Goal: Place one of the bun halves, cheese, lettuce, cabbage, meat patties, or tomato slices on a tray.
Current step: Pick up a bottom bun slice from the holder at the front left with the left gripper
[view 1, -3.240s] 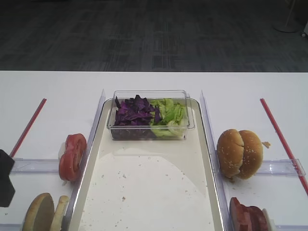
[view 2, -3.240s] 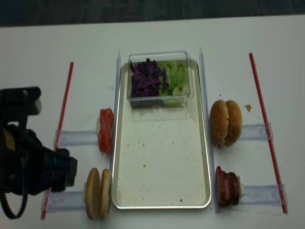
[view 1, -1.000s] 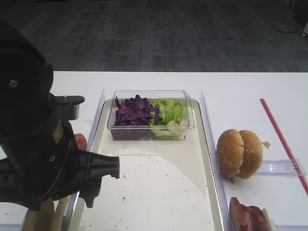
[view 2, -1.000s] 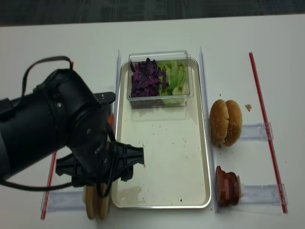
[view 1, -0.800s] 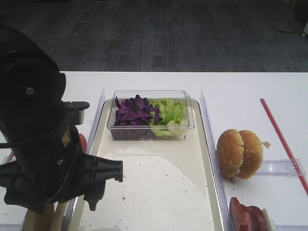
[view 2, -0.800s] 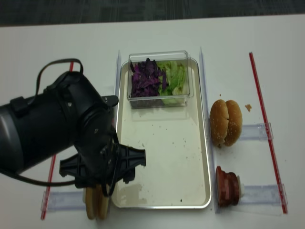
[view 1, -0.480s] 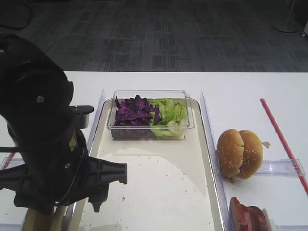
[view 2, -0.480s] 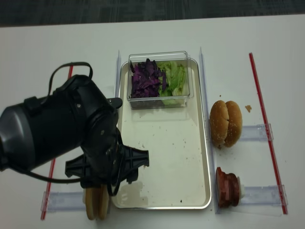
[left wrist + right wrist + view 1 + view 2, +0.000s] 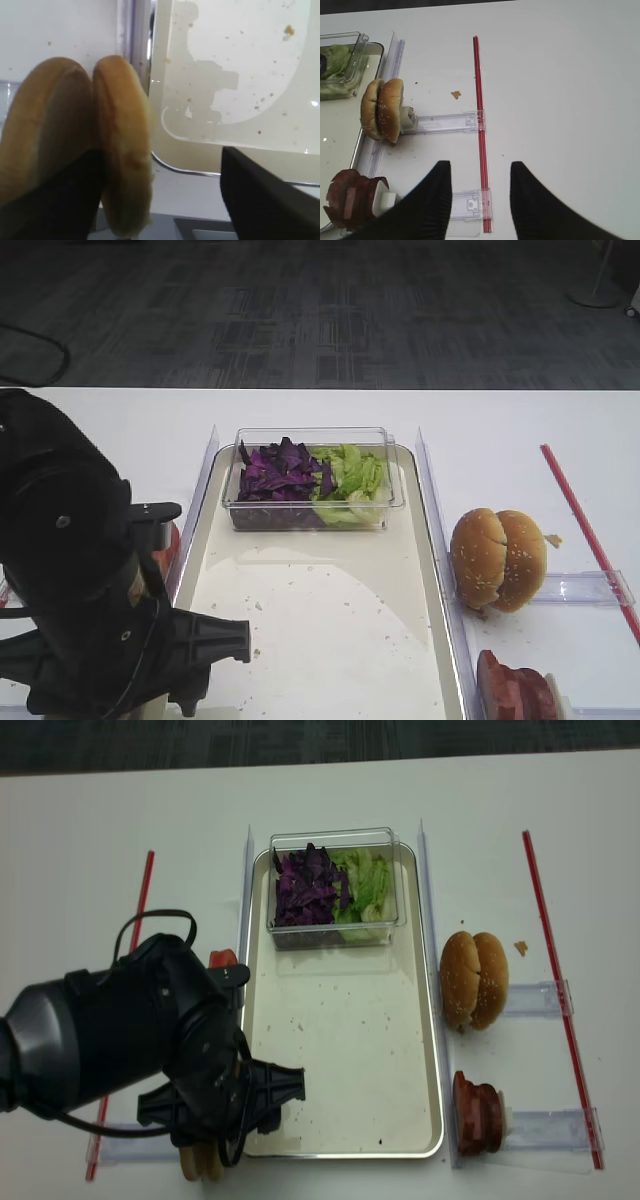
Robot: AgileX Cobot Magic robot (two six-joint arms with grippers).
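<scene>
The pale flat bun half has another bun half standing close beside it, so the robot's left gripper will pick it up by its upright top edge next.
In the left wrist view two bun halves stand on edge side by side. My left gripper [image 9: 160, 165] is open around the right bun half [image 9: 122, 145]. One finger sits between the halves, and the other stands well clear over the tray [image 9: 235, 75] rim. From above, the left arm [image 9: 150, 1040] covers most of the buns [image 9: 200, 1162]. My right gripper [image 9: 477, 167] hangs open and empty over the table. Cabbage [image 9: 280, 472] and lettuce [image 9: 350, 475] fill a clear box. Tomato slices [image 9: 222, 958] and meat patties [image 9: 478, 1110] flank the tray [image 9: 340, 1050]. No cheese is in view.
The clear box [image 9: 335, 885] sits at the tray's far end. Sesame-seeded bun halves [image 9: 498, 558] stand on a clear holder at the right. Red strips [image 9: 545, 940] run along both outer sides, and one [image 9: 480, 125] lies under my right gripper.
The left arm has come toward the table's near edge and lowered over the bun halves. Its jaws have narrowed a little. The right side is unchanged.
</scene>
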